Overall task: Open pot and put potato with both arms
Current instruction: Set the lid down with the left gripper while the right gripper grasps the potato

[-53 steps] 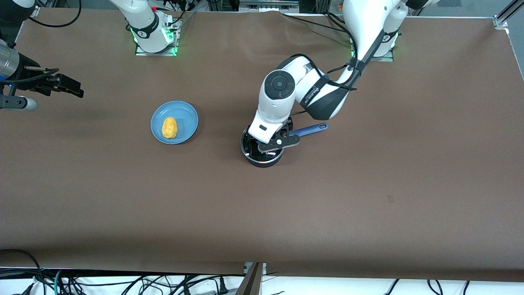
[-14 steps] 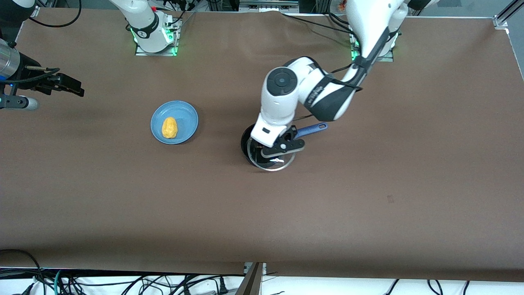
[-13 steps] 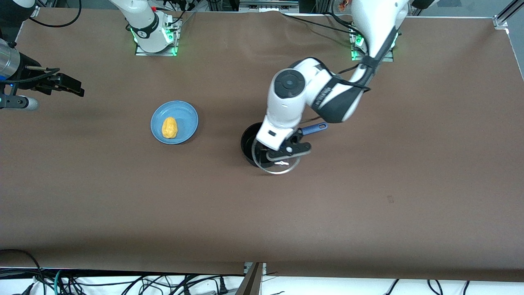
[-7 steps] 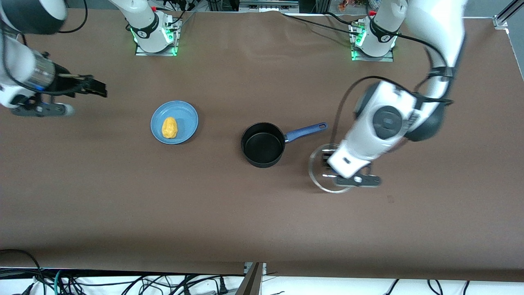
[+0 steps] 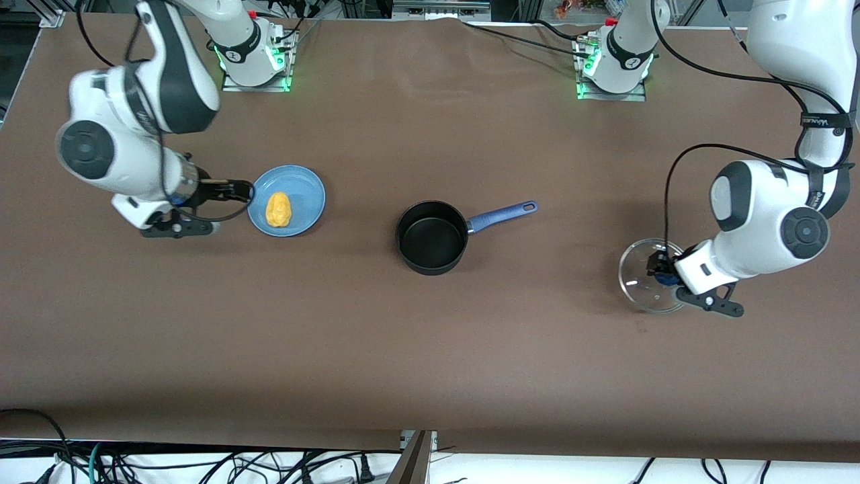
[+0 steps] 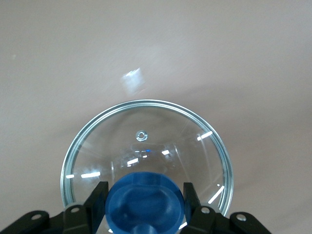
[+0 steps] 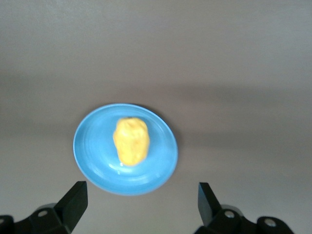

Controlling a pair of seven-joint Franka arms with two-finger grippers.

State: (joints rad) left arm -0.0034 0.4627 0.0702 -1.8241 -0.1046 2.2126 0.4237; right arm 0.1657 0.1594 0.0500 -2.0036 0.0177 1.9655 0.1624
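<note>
The potato has to go into the black pot (image 5: 431,236), so the robot's right gripper needs to grip the yellow potato around its middle (image 5: 278,210) next.
The black pot (image 5: 431,236) stands open mid-table, its blue handle (image 5: 504,215) pointing toward the left arm's end. My left gripper (image 5: 662,272) is shut on the blue knob (image 6: 145,195) of the glass lid (image 5: 641,289), holding it low over the table toward the left arm's end; the lid's glass (image 6: 146,131) takes up the lower middle of the left wrist view. The yellow-orange potato (image 5: 279,208) lies on a blue plate (image 5: 306,188). My right gripper (image 5: 232,191) is open and empty, just beside the plate's rim. In the right wrist view its fingers (image 7: 75,200) frame the plate (image 7: 92,156) and potato (image 7: 130,140).
The brown table top (image 5: 430,349) is bare cloth around the pot, plate and lid. The arm bases (image 5: 252,60) stand along the edge farthest from the front camera. Cables hang below the table's near edge.
My left arm carried the lid off the pot and farther toward the left arm's end. My right arm swung in from the table's end to beside the plate.
</note>
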